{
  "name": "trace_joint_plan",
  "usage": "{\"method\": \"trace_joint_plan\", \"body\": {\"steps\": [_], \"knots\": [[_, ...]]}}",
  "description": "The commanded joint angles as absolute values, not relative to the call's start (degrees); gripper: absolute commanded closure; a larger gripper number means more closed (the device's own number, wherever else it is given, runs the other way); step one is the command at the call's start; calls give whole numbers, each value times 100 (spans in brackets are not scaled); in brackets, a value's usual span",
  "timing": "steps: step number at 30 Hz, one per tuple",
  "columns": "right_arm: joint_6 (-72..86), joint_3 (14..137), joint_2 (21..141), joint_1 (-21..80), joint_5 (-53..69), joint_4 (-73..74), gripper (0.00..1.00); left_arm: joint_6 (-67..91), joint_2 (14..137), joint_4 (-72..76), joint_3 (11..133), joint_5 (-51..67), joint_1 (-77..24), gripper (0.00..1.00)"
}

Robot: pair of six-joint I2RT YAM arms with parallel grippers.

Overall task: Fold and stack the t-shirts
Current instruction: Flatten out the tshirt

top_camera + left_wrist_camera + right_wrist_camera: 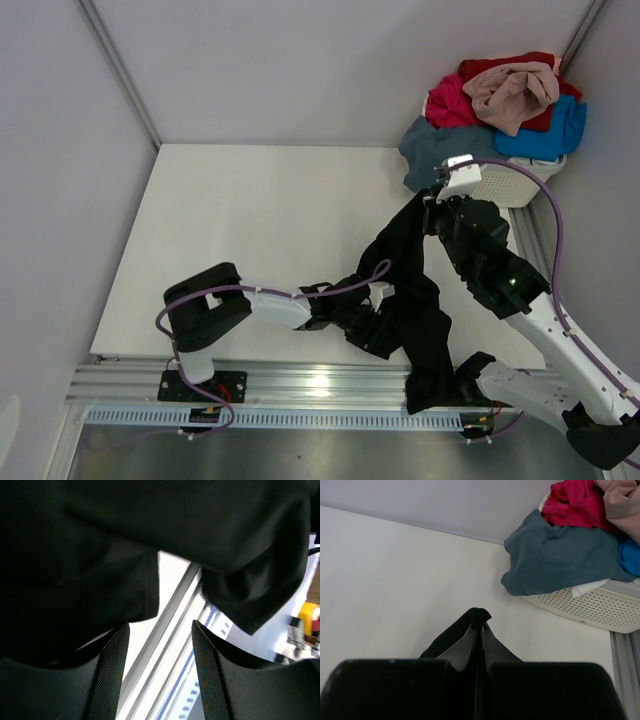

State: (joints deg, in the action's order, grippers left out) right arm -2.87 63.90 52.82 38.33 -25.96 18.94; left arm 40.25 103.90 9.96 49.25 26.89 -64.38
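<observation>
My left gripper needs to grab the black t-shirt (pixel 425 310) by its loose hanging edge (pixel 384 342), away from my right gripper's pinch, to stretch it out flat for folding.
A black t-shirt (pixel 425 310) hangs from my right gripper (pixel 428 215) and trails down over the table's near edge. In the right wrist view that gripper (pixel 481 622) is shut on a pinched fold of the black t-shirt (pixel 445 637). My left gripper (pixel 375 332) sits low against the hanging cloth. In its wrist view the gripper (pixel 160 624) is open with nothing between the fingers, and the black t-shirt (pixel 100 555) fills the view just beyond the tips. More t-shirts are heaped on the basket: slate (pixel 430 150), magenta (pixel 450 105), beige-pink (pixel 515 95), bright blue (pixel 555 135), red (pixel 490 68).
The white slotted basket (pixel 515 185) stands at the table's far right corner, also in the right wrist view (pixel 590 607). An aluminium rail (pixel 300 380) runs along the near edge of the white table (pixel 280 240). Grey walls close in the left, back and right.
</observation>
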Motion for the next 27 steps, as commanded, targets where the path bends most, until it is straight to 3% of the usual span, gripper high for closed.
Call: {"method": "trace_joint_plan", "body": {"steps": [1,14,23,27], "knots": [[-167,6311,5186,3858,-2812,1731,100,3700,10529,774,5062,2005,-6785,42],[-79,6214,5194,3867,-2848,1688,100,3621,10933,-228,5563,819,-6926,44],[-35,6187,5150,3867,-2716,1679,100,3586,11443,-1502,6311,-43,-6917,66],[-26,6187,5115,3867,-2672,1679,100,3516,11514,-1608,6407,-211,-6926,82]]}}
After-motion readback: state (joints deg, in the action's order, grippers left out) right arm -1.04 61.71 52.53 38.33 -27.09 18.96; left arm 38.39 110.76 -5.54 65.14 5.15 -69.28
